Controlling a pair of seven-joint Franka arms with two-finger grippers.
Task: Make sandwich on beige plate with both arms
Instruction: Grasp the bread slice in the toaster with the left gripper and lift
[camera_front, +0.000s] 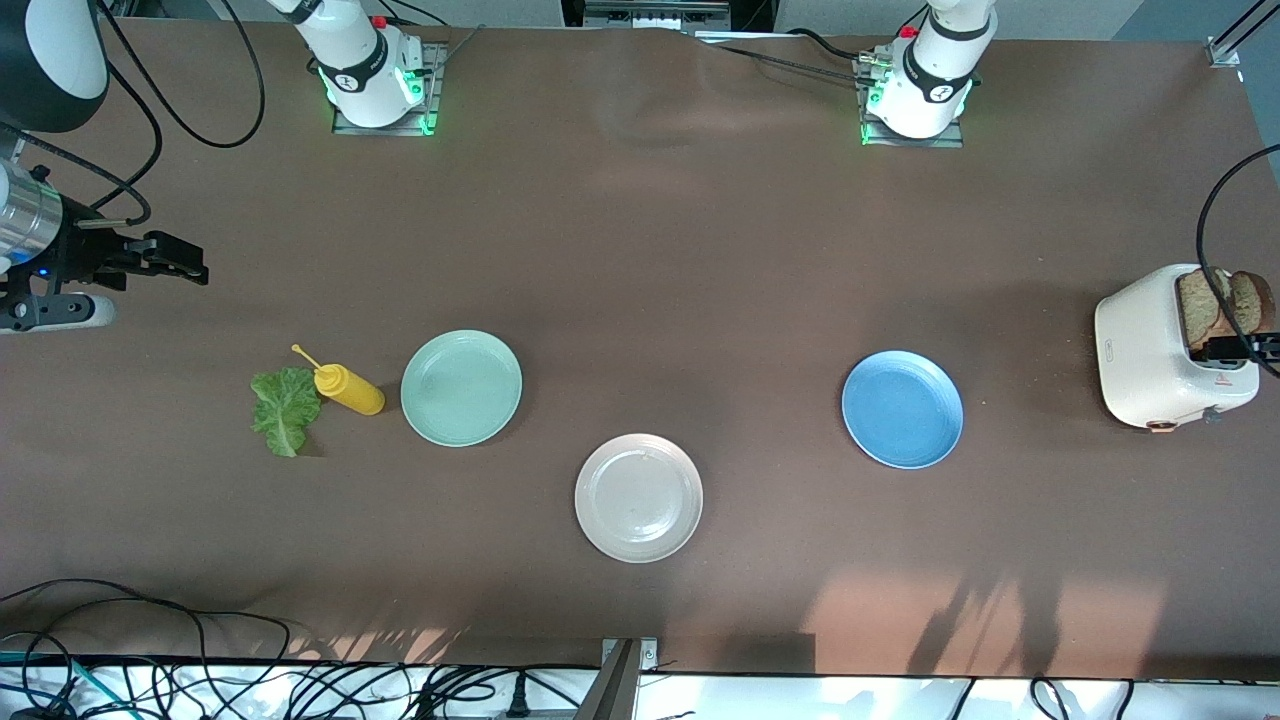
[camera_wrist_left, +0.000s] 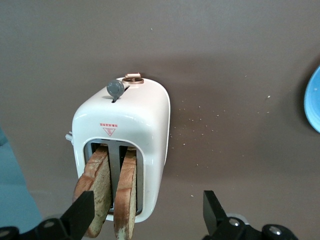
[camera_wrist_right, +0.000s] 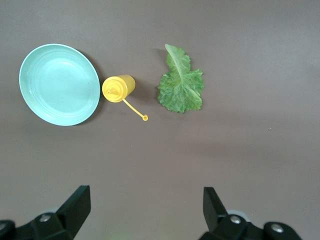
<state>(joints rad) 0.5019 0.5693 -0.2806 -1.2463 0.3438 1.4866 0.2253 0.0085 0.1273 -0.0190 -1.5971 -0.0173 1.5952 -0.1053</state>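
Observation:
Next, my left gripper grips a bread slice by its exposed top end to start the sandwich on the beige plate (camera_front: 638, 497).
The beige plate (camera_front: 638, 497) lies empty near the table's front middle. Two brown bread slices (camera_front: 1222, 303) stand in a white toaster (camera_front: 1150, 360) at the left arm's end; they also show in the left wrist view (camera_wrist_left: 125, 192). A green lettuce leaf (camera_front: 285, 410) lies flat at the right arm's end, seen too in the right wrist view (camera_wrist_right: 181, 85). My left gripper (camera_front: 1245, 348) is open over the toaster's slots (camera_wrist_left: 148, 206), one finger (camera_wrist_left: 82, 215) beside a slice. My right gripper (camera_front: 185, 265) is open and empty in the air, above bare table (camera_wrist_right: 146, 197) near the lettuce.
A yellow squeeze bottle (camera_front: 348, 388) stands upright between the lettuce and a mint-green plate (camera_front: 461, 387). A blue plate (camera_front: 902, 408) lies between the beige plate and the toaster. Crumbs lie on the table beside the toaster. Cables run along the front edge.

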